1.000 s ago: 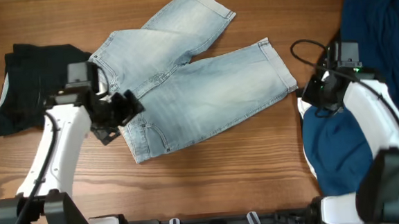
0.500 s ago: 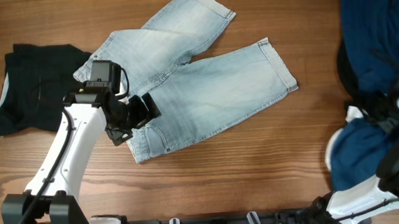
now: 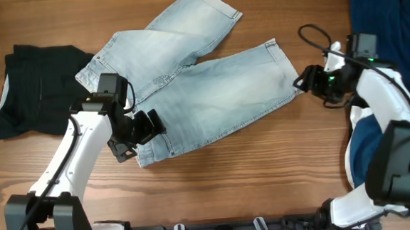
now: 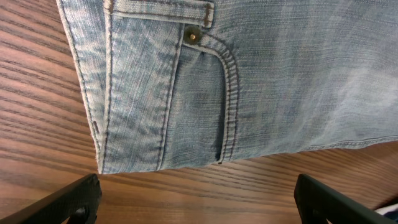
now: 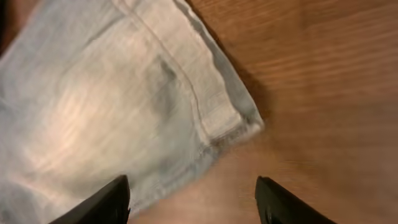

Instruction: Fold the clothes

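The right gripper grabs the denim shorts (image 3: 203, 86) at the near corner of the leg hem next, to fold that leg over the other.
The clothes' pale-blue denim shorts (image 3: 203, 86) lie spread flat at mid-table, legs pointing up and right. My left gripper (image 3: 139, 132) is open over the waistband's lower corner. In the left wrist view, that corner and a riveted pocket (image 4: 199, 93) lie just ahead of the left gripper (image 4: 199, 205), with bare wood between the fingers. My right gripper (image 3: 305, 79) is open at the right leg's hem. The hem corner (image 5: 239, 121) shows in front of the right gripper (image 5: 193, 202), which holds nothing. A black garment (image 3: 36, 90) lies at the left. A deep-blue one (image 3: 384, 18) is at the right.
More of the deep-blue cloth (image 3: 368, 151) is heaped under my right arm near the table's right edge. Bare wooden tabletop (image 3: 230, 177) runs along the front, below the shorts. A black cable (image 3: 313, 37) loops above the right wrist.
My right gripper has opened and swung left from the blue heap to the shorts' right leg hem. The left gripper has slid slightly down along the waistband, staying open.
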Controlling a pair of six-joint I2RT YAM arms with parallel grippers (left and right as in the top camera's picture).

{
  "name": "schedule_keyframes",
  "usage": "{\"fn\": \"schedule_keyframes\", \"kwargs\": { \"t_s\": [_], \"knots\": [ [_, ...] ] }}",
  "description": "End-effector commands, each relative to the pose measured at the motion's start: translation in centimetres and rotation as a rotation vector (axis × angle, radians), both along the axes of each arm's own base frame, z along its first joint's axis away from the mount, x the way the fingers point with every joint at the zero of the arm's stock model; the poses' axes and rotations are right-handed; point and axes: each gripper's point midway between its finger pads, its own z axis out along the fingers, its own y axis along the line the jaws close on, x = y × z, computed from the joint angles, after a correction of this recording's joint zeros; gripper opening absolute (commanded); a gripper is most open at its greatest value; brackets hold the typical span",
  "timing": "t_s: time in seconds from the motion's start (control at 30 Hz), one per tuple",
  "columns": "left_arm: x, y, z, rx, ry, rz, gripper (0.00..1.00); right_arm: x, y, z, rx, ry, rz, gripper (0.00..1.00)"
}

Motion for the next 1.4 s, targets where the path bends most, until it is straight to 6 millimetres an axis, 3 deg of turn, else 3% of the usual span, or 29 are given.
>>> {"fn": "schedule_keyframes", "kwargs": {
  "t_s": [0.0, 0.13, 0.17, 0.27, 0.3, 0.37, 0.43, 0.53, 0.6, 0.77, 0.83, 0.97, 1.2, 1.3, 1.37],
  "knots": [
    [-0.2, -0.2, -0.3, -0.007, 0.01, -0.01, 1.0, -0.6, 0.1, -3.6, -0.041, 0.12, -0.108, 0.65],
    [-0.4, -0.2, -0.3, -0.007, 0.018, -0.01, 1.0, -0.5, -0.1, -6.5, -0.031, 0.193, -0.218, 0.64],
    [-0.5, -0.2, -0.3, -0.006, 0.024, -0.009, 1.0, -0.3, -0.1, -7.1, -0.024, 0.202, -0.245, 0.58],
    [-0.7, -0.2, -0.3, -0.005, 0.03, -0.009, 1.0, 0.3, -0.1, -7.4, -0.016, 0.189, -0.261, 0.04],
    [-0.7, -0.2, -0.3, -0.006, 0.028, -0.009, 1.0, 0.0, -0.3, -7.4, -0.028, 0.198, -0.259, 0.04],
    [-0.7, -0.2, -0.3, -0.005, 0.029, -0.009, 1.0, -2.1, -3.1, -7.2, -0.134, 0.269, -0.335, 0.04],
    [-0.7, -0.2, -0.3, -0.005, 0.032, -0.009, 1.0, -4.4, -6.4, -5.1, -0.22, 0.317, -0.444, 0.04],
    [-0.8, -0.2, -0.3, -0.006, 0.035, -0.009, 1.0, -7.4, -9.0, -1.9, -0.338, 0.352, -0.553, 0.04],
    [-1.2, -0.4, -0.2, -0.02, 0.054, -0.009, 1.0, -7.8, -9.0, -0.9, -0.347, 0.343, -0.551, 0.04],
    [-4.3, -1.6, 0.7, -0.095, 0.213, 0.069, 1.0, -7.4, -8.0, -0.9, -0.304, 0.328, -0.456, 0.04],
    [-5.5, -3.5, 0.8, -0.145, 0.325, 0.219, 1.0, -7.3, -8.0, -0.9, -0.304, 0.327, -0.456, 0.04],
    [-6.8, -6.9, -1.8, -0.094, 0.345, 0.286, 1.0, -7.2, -8.0, -0.9, -0.309, 0.321, -0.431, 0.04],
    [-6.5, -6.1, -3.8, 0.135, 0.27, 0.511, 0.97, -7.3, -8.0, -0.9, -0.315, 0.318, -0.405, 0.04],
    [-5.6, -5.0, -4.2, 0.209, 0.208, 0.618, 0.86, -7.3, -8.0, -0.9, -0.315, 0.318, -0.405, 0.04],
    [-5.1, -4.4, -4.3, 0.235, 0.174, 0.64, 0.89, -7.3, -8.0, -0.9, -0.317, 0.318, -0.396, 0.04]
  ]
}}
